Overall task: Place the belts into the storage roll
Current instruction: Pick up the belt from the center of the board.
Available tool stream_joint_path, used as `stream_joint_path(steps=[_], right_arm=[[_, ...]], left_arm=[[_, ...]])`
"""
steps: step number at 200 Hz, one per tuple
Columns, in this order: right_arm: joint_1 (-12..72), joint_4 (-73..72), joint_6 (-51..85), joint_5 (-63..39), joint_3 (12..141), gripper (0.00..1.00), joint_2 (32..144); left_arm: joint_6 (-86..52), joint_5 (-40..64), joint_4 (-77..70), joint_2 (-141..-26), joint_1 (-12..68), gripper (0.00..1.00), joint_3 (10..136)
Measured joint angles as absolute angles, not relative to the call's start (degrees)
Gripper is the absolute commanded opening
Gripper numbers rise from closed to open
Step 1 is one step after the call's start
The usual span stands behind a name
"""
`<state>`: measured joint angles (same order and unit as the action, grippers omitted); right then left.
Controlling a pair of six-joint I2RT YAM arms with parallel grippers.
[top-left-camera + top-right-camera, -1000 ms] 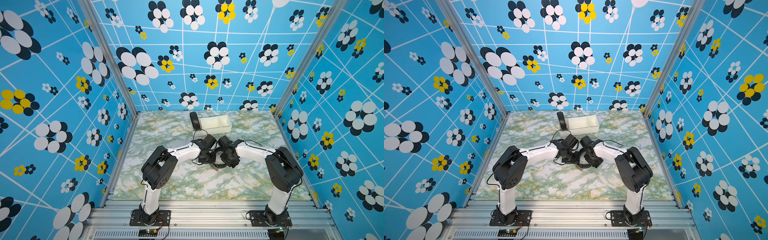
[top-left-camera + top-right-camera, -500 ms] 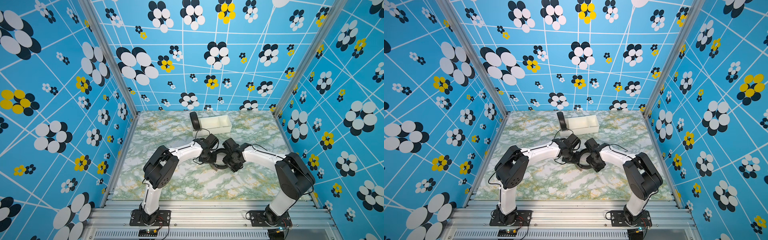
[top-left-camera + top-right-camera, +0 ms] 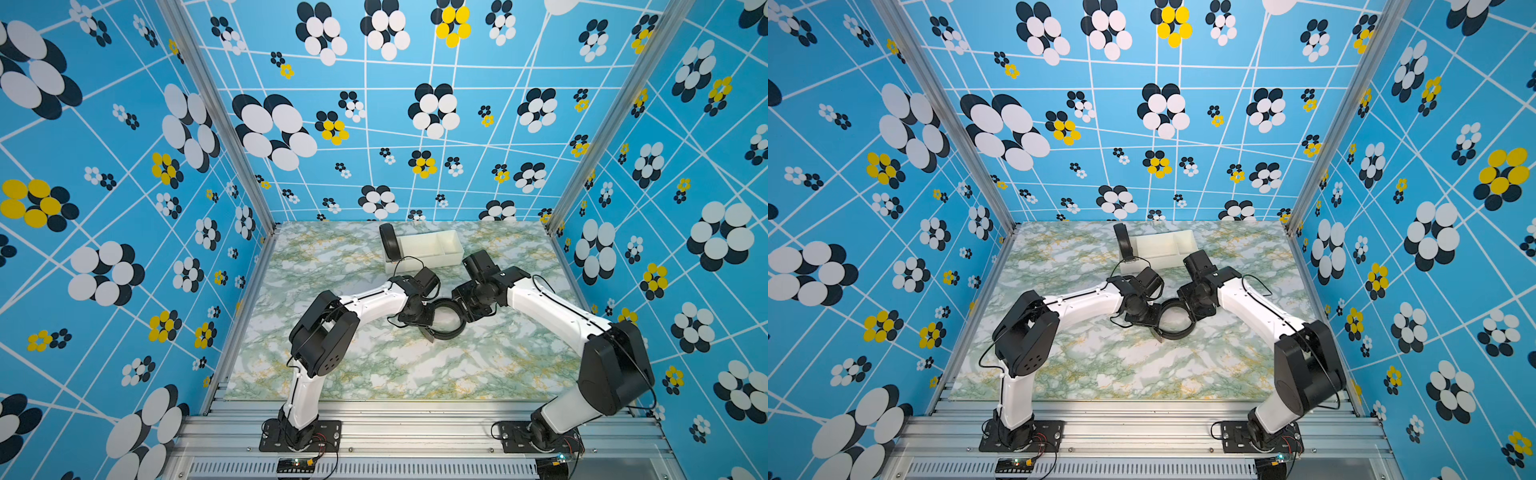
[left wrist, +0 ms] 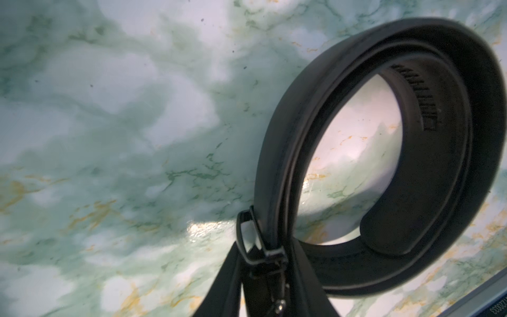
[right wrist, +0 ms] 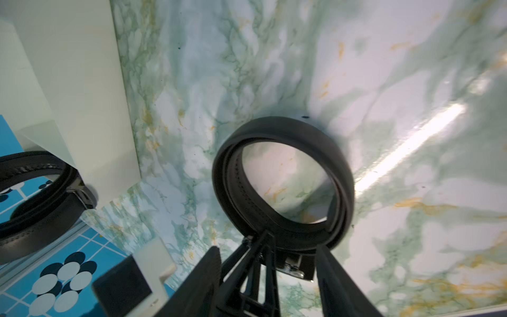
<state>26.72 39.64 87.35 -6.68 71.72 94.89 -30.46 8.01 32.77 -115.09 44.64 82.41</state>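
Next, my right gripper grabs the coil's band (image 3: 461, 320) away from the buckle end, to stand the belt in the storage box (image 3: 432, 259).
A black belt coiled into a ring (image 3: 444, 321) (image 3: 1177, 321) lies on the marble table between both arms. My left gripper (image 3: 428, 322) (image 4: 263, 274) is shut on its buckle end (image 4: 260, 247); the coil (image 4: 384, 153) stands just beyond the fingers. My right gripper (image 3: 467, 309) (image 5: 269, 249) is open on the coil's opposite side, its fingers (image 5: 203, 274) spread wide just short of the ring (image 5: 282, 186). A second coiled belt (image 3: 389, 242) (image 5: 35, 214) stands on edge at the left end of the off-white storage box (image 3: 432, 259) (image 5: 82, 82); I cannot tell whether it is inside.
The storage box (image 3: 1163, 262) sits at the back of the table, just behind both wrists. Patterned blue walls close in the left, right and back sides. An aluminium rail with the arm bases runs along the front edge.
My right gripper's jaws have spread apart off the coiled belt, and the right arm has risen. The left gripper keeps its hold and has barely moved.
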Motion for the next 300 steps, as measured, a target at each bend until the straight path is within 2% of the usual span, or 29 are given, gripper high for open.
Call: stream_joint_path(steps=[40, 116, 172, 200, 225, 247, 290, 300], right_arm=[[26.63, 39.22, 87.74, -9.15, 79.40, 0.59, 105.03], [26.72, 38.30, 90.11, -10.26, 80.38, 0.58, 110.59], [27.81, 37.69, 91.35, -10.26, 81.65, 0.52, 114.78], [29.26, 37.52, 92.53, -10.00, 82.37, 0.45, 115.94], [29.85, 36.49, 93.71, -9.82, 82.39, 0.28, 116.29], [29.87, 35.92, 94.08, -9.76, 82.39, 0.27, 116.33], [29.87, 35.92, 94.52, -9.72, 81.93, 0.00, 116.16], [29.89, 35.57, 94.56, -9.69, 81.67, 0.00, 116.03]], left_arm=[[-30.33, 7.90, 33.50, -115.59, 44.64, 0.10, 83.26], [-30.20, 7.88, 34.26, -115.98, 44.66, 0.10, 84.01], [-30.20, 7.90, 34.57, -116.27, 44.66, 0.10, 84.40], [-30.39, 8.05, 34.68, -116.27, 44.71, 0.10, 84.40], [-30.65, 8.10, 34.74, -116.27, 44.66, 0.10, 84.40], [-30.76, 8.12, 34.74, -116.29, 44.64, 0.10, 84.40], [-31.48, 8.08, 34.76, -116.29, 44.49, 0.10, 84.42], [-31.48, 8.03, 34.76, -116.29, 44.49, 0.10, 84.40]])
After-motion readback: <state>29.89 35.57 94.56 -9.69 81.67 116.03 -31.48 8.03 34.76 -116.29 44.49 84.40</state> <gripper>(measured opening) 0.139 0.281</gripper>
